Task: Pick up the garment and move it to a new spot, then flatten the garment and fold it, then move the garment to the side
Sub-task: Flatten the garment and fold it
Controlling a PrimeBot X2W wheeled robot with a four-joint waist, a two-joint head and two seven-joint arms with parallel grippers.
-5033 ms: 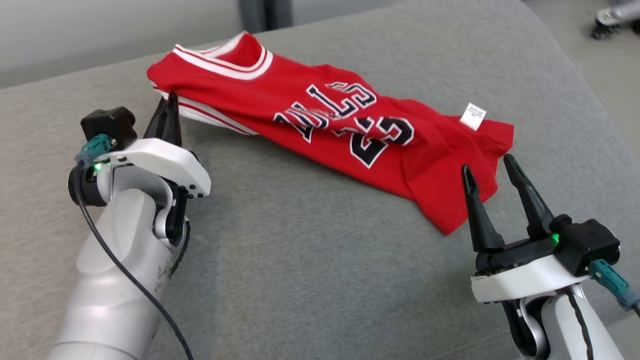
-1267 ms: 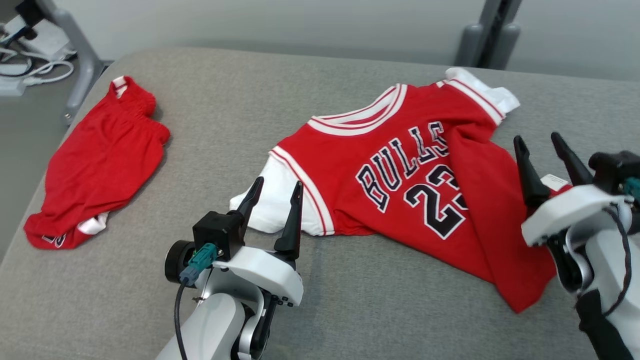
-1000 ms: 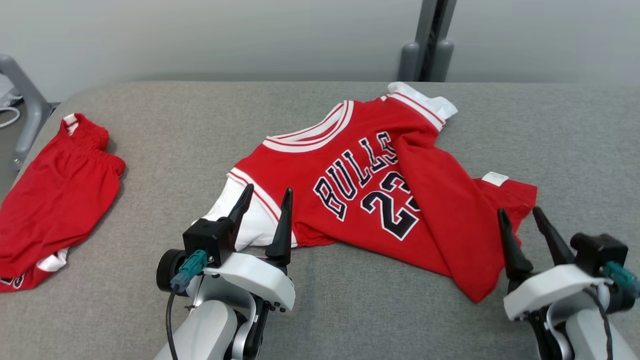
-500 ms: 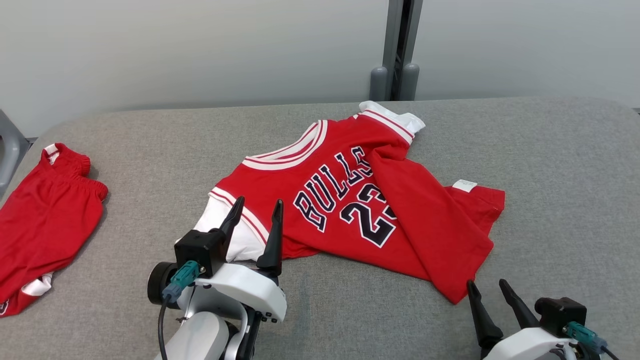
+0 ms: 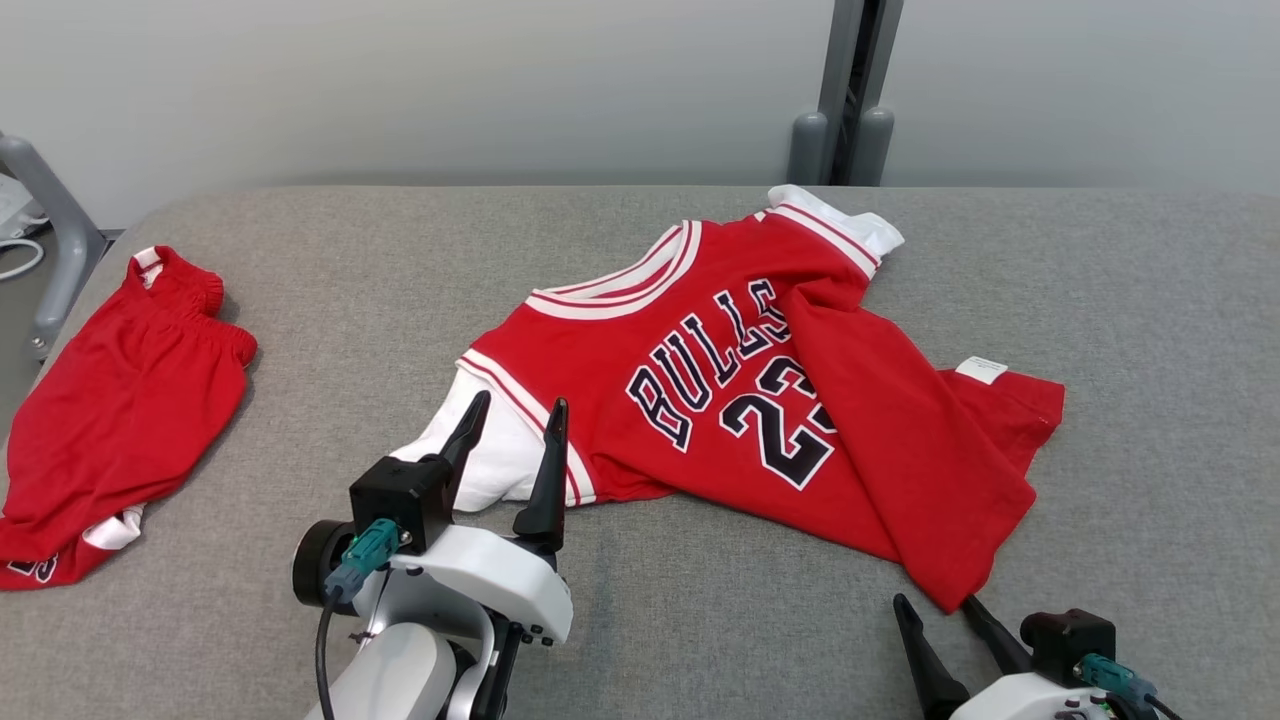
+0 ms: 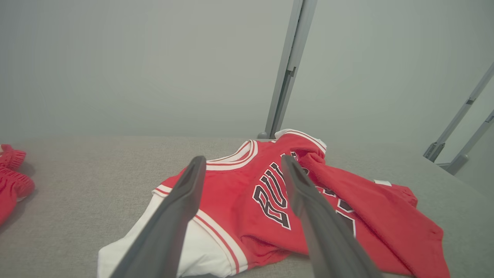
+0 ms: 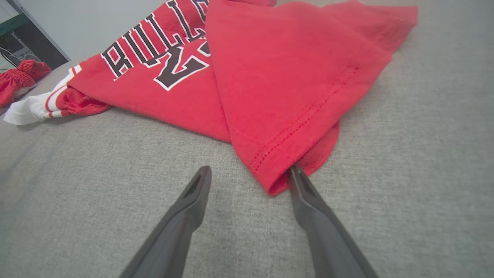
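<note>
The right gripper grabs the jersey's hem corner (image 5: 950, 600) (image 7: 274, 183) next, since that hem corner lies between its open fingertips.
A red jersey (image 5: 760, 400) with "BULLS 23" lettering and white sleeves lies rumpled on the grey padded table (image 5: 700, 620), its right half folded over the number. My left gripper (image 5: 515, 412) stands open in front of the white left sleeve (image 5: 500, 460), holding nothing. In the left wrist view the jersey (image 6: 247, 193) spreads behind my open left gripper (image 6: 245, 162). My right gripper (image 5: 937, 604) is open at the bottom right, just short of the jersey's lowest corner. In the right wrist view the hem corner (image 7: 278, 181) lies between the tips of the open right gripper (image 7: 250, 170), touching the right finger (image 7: 305, 193).
Red shorts (image 5: 110, 410) lie near the table's left edge. A grey post (image 5: 845, 90) rises behind the table's far edge against a plain wall. A metal frame leg (image 5: 50, 240) stands at the far left.
The camera swung from a close view to the whole table. The left gripper let go of the shoulder; the jersey now lies spread. The right gripper came down to the lower hem corner.
</note>
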